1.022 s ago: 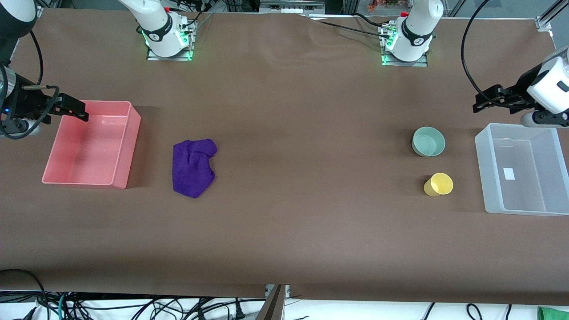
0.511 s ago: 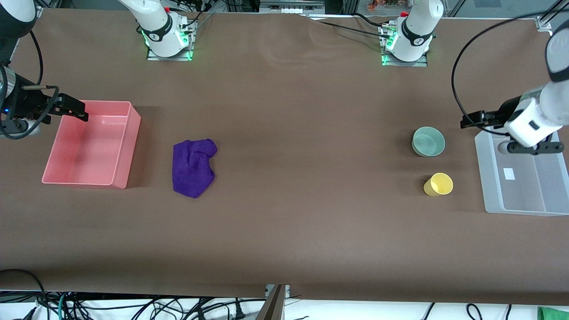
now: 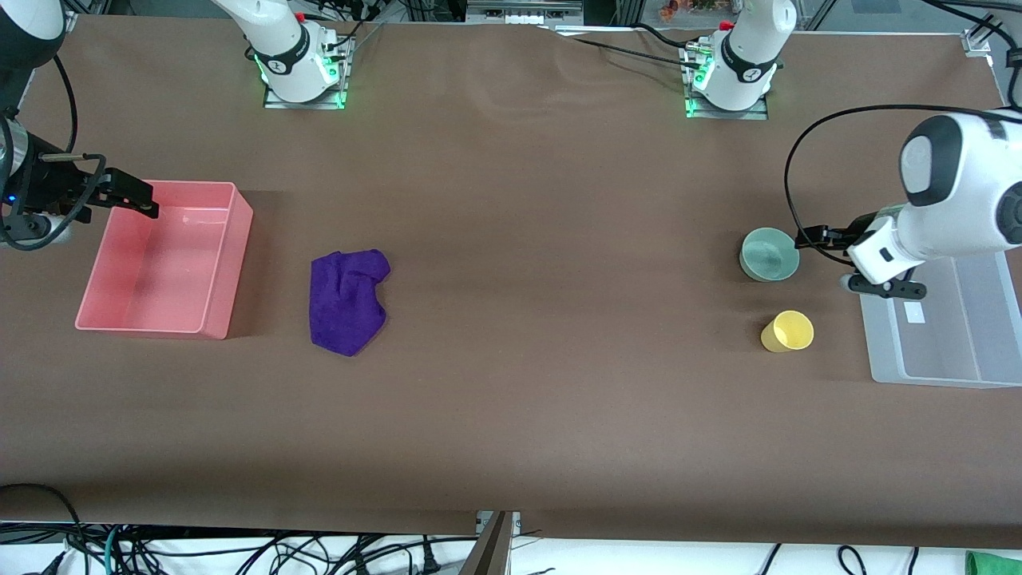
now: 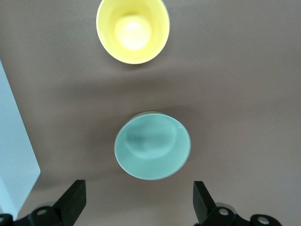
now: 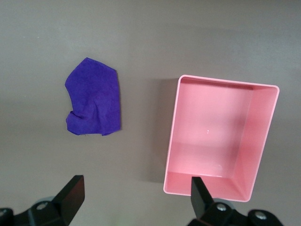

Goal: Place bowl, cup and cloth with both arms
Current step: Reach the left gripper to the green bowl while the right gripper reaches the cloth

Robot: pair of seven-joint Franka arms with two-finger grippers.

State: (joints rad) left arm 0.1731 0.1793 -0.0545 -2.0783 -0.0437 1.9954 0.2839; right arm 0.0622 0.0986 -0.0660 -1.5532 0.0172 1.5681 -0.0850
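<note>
The robot's right gripper will place the cloth in the pink bin, so it will next grab the crumpled folds of the purple cloth (image 3: 348,299).
The mint-green bowl (image 3: 770,254) stands upright on the table toward the left arm's end; it also shows in the left wrist view (image 4: 153,146). The yellow cup (image 3: 788,331) stands nearer the front camera than the bowl, also in the left wrist view (image 4: 132,29). The purple cloth (image 3: 348,299) lies crumpled beside the pink bin, also in the right wrist view (image 5: 93,98). My left gripper (image 3: 808,237) is open and empty, beside the bowl's rim; its own view (image 4: 138,207) shows the bowl just off the fingertips. My right gripper (image 3: 136,200) is open and empty over the pink bin's edge (image 5: 136,200).
An empty pink bin (image 3: 231,263) sits at the right arm's end, also in the right wrist view (image 5: 171,141). A clear plastic bin (image 3: 934,367) sits at the left arm's end, partly under the left arm; its corner shows in the left wrist view (image 4: 14,160).
The left arm has swung down from over the clear bin toward the bowl, its gripper now beside the bowl's rim. The right arm has not moved.
</note>
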